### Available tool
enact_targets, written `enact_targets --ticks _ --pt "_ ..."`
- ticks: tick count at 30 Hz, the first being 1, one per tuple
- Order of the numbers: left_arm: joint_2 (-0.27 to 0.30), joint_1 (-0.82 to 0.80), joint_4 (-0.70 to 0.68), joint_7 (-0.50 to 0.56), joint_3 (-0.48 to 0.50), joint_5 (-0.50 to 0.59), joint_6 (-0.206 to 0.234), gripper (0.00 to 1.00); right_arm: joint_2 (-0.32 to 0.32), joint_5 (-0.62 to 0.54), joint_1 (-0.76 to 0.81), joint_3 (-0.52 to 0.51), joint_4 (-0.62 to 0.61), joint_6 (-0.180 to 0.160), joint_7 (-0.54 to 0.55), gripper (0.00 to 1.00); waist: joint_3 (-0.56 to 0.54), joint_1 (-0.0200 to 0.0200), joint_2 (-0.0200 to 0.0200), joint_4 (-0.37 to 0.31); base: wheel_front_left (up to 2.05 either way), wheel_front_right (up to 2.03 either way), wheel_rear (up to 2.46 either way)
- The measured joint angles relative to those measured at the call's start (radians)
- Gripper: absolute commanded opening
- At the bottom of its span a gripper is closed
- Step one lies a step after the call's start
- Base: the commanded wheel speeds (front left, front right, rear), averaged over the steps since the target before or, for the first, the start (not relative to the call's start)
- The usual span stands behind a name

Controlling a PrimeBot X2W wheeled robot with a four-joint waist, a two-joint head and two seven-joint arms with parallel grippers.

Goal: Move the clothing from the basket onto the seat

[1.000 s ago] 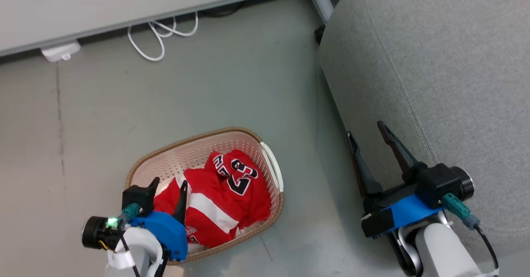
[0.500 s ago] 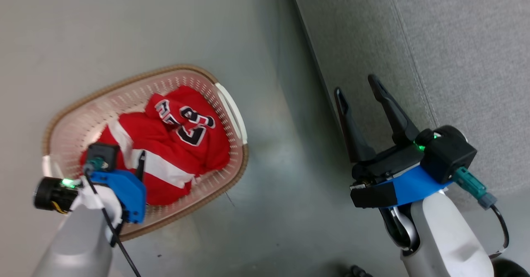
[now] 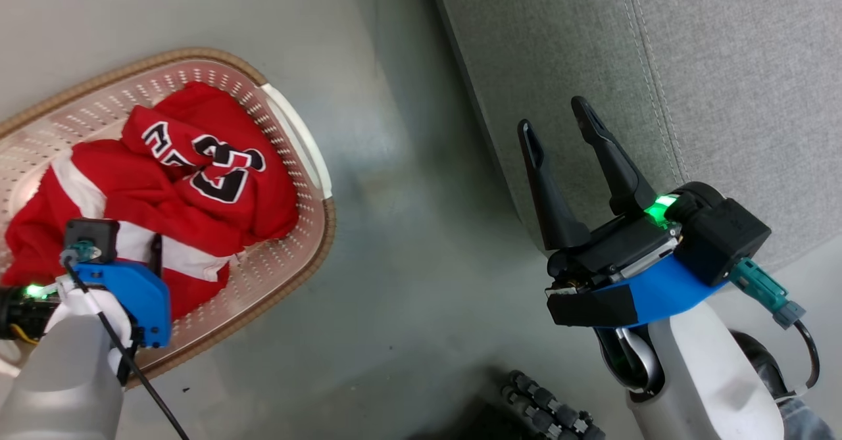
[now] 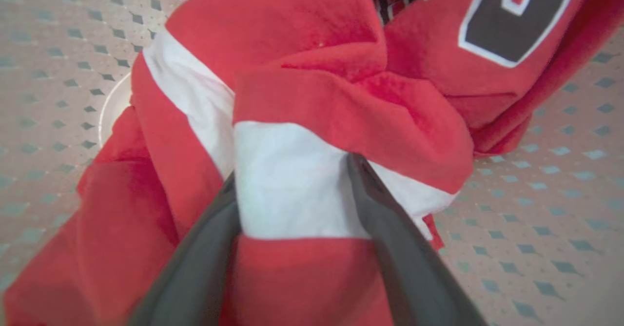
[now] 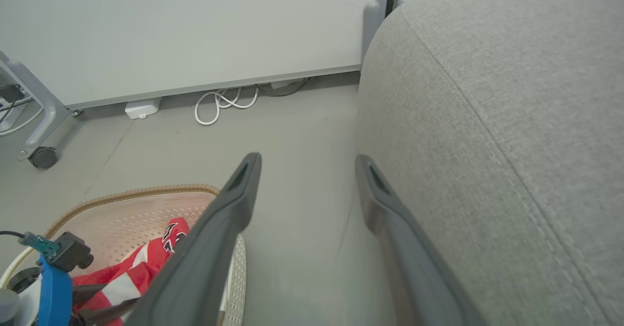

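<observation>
The clothing lies bunched and slack, so my left gripper should next grab the white-striped fold (image 4: 295, 180) that stands up, to move the clothing onto the seat.
The clothing (image 3: 197, 183), red with white stripes and black number print, lies bunched in the cream perforated basket (image 3: 299, 144) on the floor at the left. My left gripper (image 3: 131, 250) reaches down into the basket. In the left wrist view it (image 4: 292, 170) is open, its dark fingers (image 4: 385, 219) pushed into the cloth on either side of a red-and-white fold (image 4: 287, 184). My right gripper (image 3: 556, 116) hovers open and empty beside the front face of the grey seat (image 3: 723, 65). The right wrist view shows that gripper (image 5: 307, 160) between the basket (image 5: 146, 192) and the seat (image 5: 487, 102).
Bare grey floor (image 3: 408, 262) separates the basket from the seat. In the right wrist view a coiled white cable (image 5: 219, 106) and a white box (image 5: 141, 109) lie by the far wall, and a caster (image 5: 44, 158) stands at the left. A black ribbed part (image 3: 546, 407) is at the bottom edge.
The head camera has tilted and moved, shifting the whole picture. Relative to the basket, my left gripper has sunk into the clothing. The right gripper stays open beside the seat.
</observation>
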Motion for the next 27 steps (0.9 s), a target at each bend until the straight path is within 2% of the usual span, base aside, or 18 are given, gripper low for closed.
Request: enact_targets --ticks 8,9,12,13,27 --pt "0.013 -0.014 0.031 0.003 -0.003 -0.01 0.005 1.0 0.0 0.018 -0.007 0.007 -0.009 0.0 0.0 1.0 0.025 -0.0001 0.0 -0.026 0.0 0.0 0.0" --pt "0.015 -0.017 0.032 0.003 -0.004 -0.01 0.005 0.82 0.0 0.021 -0.007 0.007 -0.009 0.0 0.0 1.0 0.025 -0.0001 0.0 -0.027 0.0 0.0 0.0" --pt "0.018 -0.019 0.037 0.002 -0.011 -0.01 0.005 0.06 0.0 0.023 -0.008 0.01 -0.007 0.0 0.0 1.0 0.024 -0.0001 0.0 -0.028 0.0 0.0 0.0" --pt "0.018 -0.019 0.038 0.002 -0.013 -0.01 0.005 0.0 0.0 0.024 -0.008 0.011 -0.007 0.0 0.0 1.0 0.024 -0.0001 0.0 -0.028 0.0 0.0 0.0" --pt "0.019 -0.019 0.047 -0.011 -0.039 -0.045 -0.001 0.0 0.0 0.027 -0.017 0.01 0.006 0.0 0.0 1.0 0.0 -0.0002 0.0 -0.026 0.0 0.0 0.0"
